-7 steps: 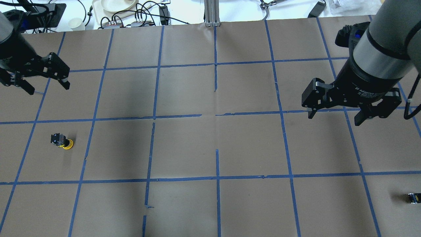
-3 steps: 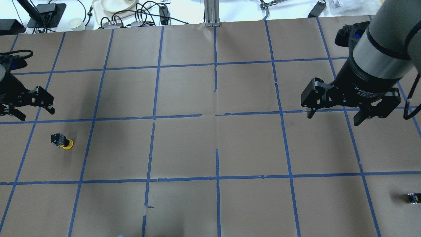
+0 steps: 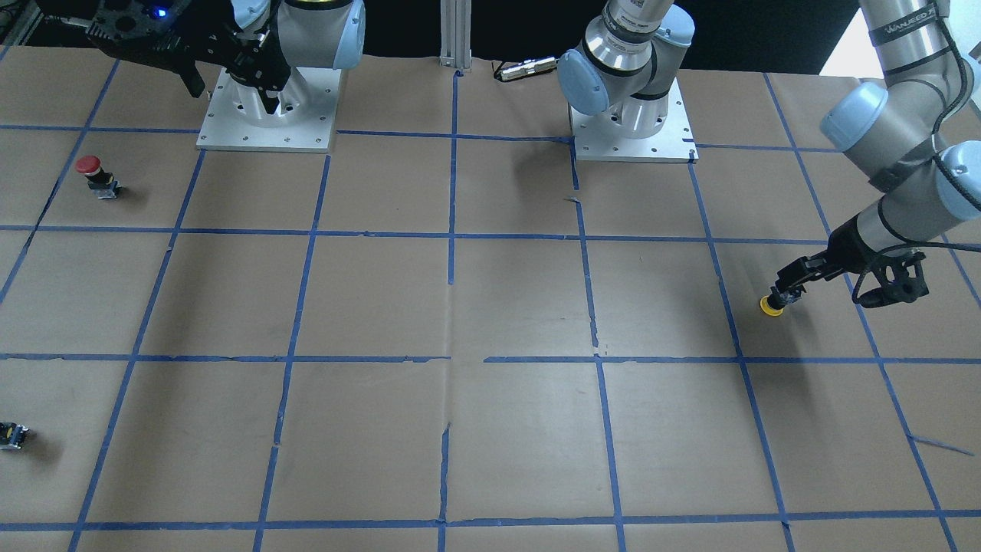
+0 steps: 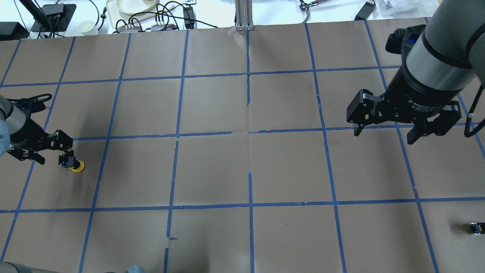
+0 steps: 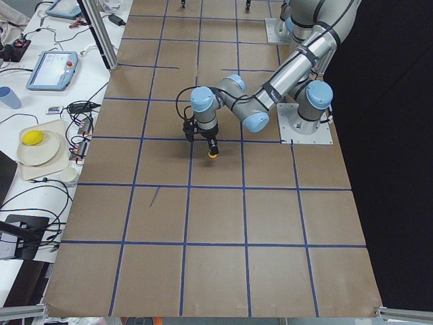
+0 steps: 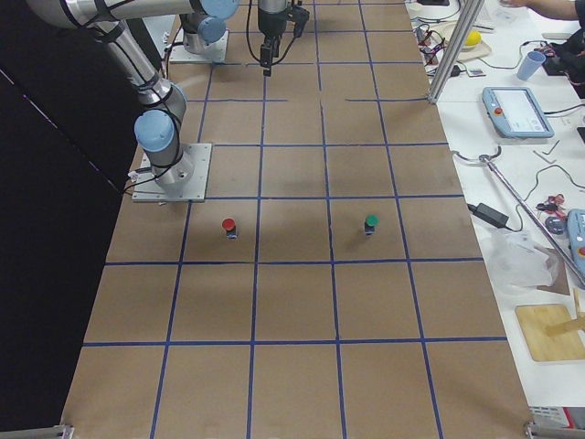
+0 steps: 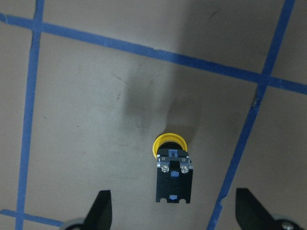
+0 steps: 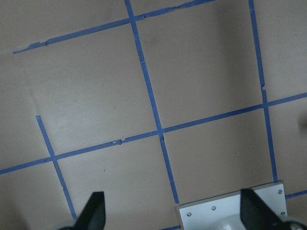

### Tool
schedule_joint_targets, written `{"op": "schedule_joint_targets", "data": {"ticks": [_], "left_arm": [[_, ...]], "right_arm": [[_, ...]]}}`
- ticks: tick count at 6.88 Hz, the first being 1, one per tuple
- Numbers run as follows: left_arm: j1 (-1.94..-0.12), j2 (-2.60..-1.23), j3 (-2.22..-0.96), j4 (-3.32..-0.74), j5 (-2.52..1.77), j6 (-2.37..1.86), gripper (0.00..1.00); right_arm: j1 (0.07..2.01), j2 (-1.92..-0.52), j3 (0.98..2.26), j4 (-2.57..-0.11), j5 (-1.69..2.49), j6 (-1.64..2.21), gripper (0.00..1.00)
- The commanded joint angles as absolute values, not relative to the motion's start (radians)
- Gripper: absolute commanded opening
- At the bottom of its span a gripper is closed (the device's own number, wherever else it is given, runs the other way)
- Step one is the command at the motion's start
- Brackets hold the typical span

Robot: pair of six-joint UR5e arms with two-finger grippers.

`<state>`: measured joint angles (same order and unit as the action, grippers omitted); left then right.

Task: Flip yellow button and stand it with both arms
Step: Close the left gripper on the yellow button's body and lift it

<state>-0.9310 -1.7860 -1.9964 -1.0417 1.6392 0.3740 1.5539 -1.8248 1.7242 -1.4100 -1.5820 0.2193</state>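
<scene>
I need to grab it by its black body (image 3: pixel 789 296) with my left gripper next, so the button's yellow cap (image 3: pixel 770 308) stays free to flip.
The yellow button (image 4: pixel 77 166) sits at the table's left; its yellow cap seems to rest on the paper with the black and grey body (image 7: pixel 174 178) on top. It also shows in the front view (image 3: pixel 769 306) and the left side view (image 5: pixel 212 155). My left gripper (image 4: pixel 53 158) is open and low over it; in the left wrist view (image 7: pixel 173 211) the body lies between the two fingertips (image 7: pixel 101 207), apart from both. My right gripper (image 4: pixel 383 136) is open and empty, high over the right side, far from the button.
A red-capped button (image 3: pixel 90 170) and a green-capped button (image 6: pixel 370 222) stand on the robot's right side. The green-capped button's black body shows at the right edge. Two arm base plates (image 3: pixel 264 126) sit at the near edge. Cables and dishes (image 4: pixel 132 15) lie beyond the far edge.
My left gripper has come from the far left edge toward the near side and down to the yellow button, staying open. The button and the right arm have hardly moved.
</scene>
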Motion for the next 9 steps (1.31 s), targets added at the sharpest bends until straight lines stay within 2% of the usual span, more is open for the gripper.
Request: {"op": "schedule_joint_targets", "data": {"ticks": [1, 3, 4, 5, 6, 7, 9], "left_arm": [[-0.927, -1.798, -2.033, -0.991, 1.638, 0.373, 0.85], [-0.927, -1.793, -2.028, -0.991, 1.640, 0.376, 0.66], [-0.928, -1.784, -2.028, -0.992, 1.640, 0.379, 0.30], [-0.942, -1.776, -2.026, -0.991, 1.640, 0.382, 0.12], [-0.949, -1.773, -2.010, -0.973, 1.634, 0.412, 0.00], [-0.953, -1.770, -1.958, -0.998, 1.634, 0.420, 0.00], [-1.014, -1.709, -1.828, -1.252, 1.611, 0.414, 0.00]], "right_arm": [[1.554, -1.825, 1.726, -1.411, -1.582, 0.219, 1.00], [1.554, -1.825, 1.727, -1.413, -1.582, 0.221, 1.00], [1.554, -1.825, 1.727, -1.413, -1.582, 0.221, 1.00], [1.554, -1.825, 1.727, -1.413, -1.583, 0.219, 1.00], [1.554, -1.825, 1.727, -1.411, -1.582, 0.219, 1.00], [1.554, -1.825, 1.727, -1.411, -1.583, 0.218, 1.00], [1.552, -1.821, 1.727, -1.416, -1.582, 0.219, 1.00]]}}
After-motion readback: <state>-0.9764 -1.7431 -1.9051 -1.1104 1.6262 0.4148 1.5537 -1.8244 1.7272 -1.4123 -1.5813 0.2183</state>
